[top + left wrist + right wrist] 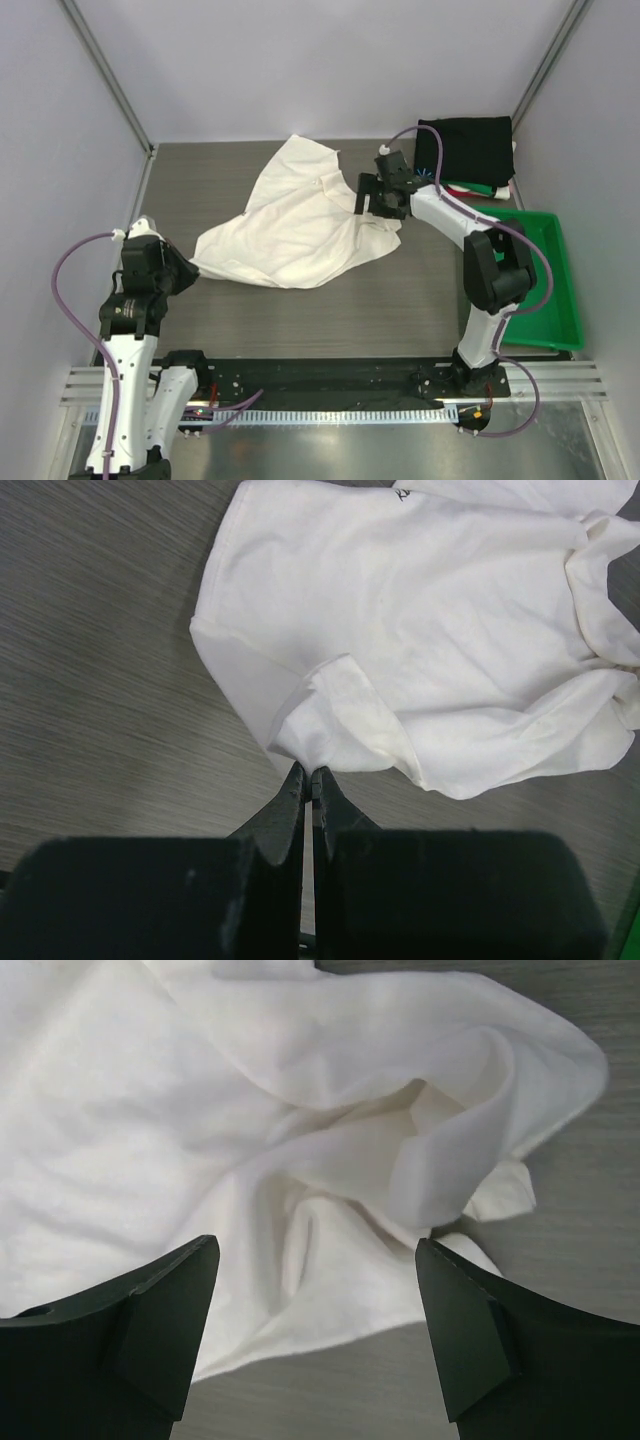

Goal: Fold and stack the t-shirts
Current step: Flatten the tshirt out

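Note:
I will next grab the white t-shirt's bunched edge [371, 238] [323, 1222] with my right gripper, away from the t-shirt's corner that my left gripper pinches. This will stretch the t-shirt flat for folding.
A white t-shirt [290, 215] lies crumpled across the middle of the dark table. My left gripper [186, 270] is shut on its near left corner; the left wrist view shows the cloth [420, 650] pinched at my gripper's tips [309, 774]. My right gripper [368, 198] is open and empty, just above the shirt's bunched right edge. In the right wrist view the gripper [316, 1295] has its jaws wide apart over the folds [330, 1190]. A folded black t-shirt [470, 148] lies at the back right on other folded shirts, of which white, red and green edges [476, 189] show.
A green plastic tray [560, 330] stands at the right edge, next to the right arm. Grey walls close in the table on the left, back and right. The arm bases and a cable rail run along the near edge.

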You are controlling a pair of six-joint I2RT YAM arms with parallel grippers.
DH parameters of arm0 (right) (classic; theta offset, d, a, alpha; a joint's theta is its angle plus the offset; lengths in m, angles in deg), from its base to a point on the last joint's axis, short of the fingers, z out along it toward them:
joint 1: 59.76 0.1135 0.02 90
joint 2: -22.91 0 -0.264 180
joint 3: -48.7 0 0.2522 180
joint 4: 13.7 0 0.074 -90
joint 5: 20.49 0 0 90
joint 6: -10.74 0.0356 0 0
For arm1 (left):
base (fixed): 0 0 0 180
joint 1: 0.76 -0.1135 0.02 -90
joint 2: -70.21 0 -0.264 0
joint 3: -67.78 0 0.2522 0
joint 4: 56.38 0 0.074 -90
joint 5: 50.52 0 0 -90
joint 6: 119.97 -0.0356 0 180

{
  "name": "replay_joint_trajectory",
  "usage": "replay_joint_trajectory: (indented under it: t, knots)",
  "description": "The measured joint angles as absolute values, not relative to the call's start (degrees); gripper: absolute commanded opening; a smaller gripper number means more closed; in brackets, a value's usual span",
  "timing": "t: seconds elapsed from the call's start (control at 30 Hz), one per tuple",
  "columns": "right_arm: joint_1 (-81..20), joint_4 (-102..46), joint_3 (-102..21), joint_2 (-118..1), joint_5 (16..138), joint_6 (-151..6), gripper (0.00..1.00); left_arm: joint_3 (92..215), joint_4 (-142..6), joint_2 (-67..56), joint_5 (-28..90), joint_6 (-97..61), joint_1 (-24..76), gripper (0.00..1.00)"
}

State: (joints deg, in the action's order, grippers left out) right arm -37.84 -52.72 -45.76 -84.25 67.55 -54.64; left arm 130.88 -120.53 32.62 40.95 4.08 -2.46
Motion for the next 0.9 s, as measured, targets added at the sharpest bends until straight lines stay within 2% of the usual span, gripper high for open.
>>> replay_joint_trajectory:
  t: [0.23,0.33,0.5,0.8,0.9]
  knots:
    - [-39.51,-51.91,-29.46,-64.97,66.02,-53.55,0.81,130.33,-120.11,32.56,40.69,4.08,-2.46,0.00]
    - [-42.94,-49.64,-22.38,-61.38,68.82,-52.10,0.78,130.20,-120.00,32.56,40.52,4.08,-2.46,0.00]
    - [-47.11,-47.47,-16.54,-64.53,73.23,-50.95,0.79,130.03,-119.74,32.54,40.43,4.10,-2.46,0.00]
    - [-47.20,-42.25,-18.33,-72.22,76.14,-51.10,0.78,130.01,-119.68,32.54,40.36,4.10,-2.46,0.00]
    - [-47.48,-41.07,-20.23,-74.32,76.49,-51.14,0.74,129.96,-119.65,32.43,40.36,4.10,-2.46,0.00]
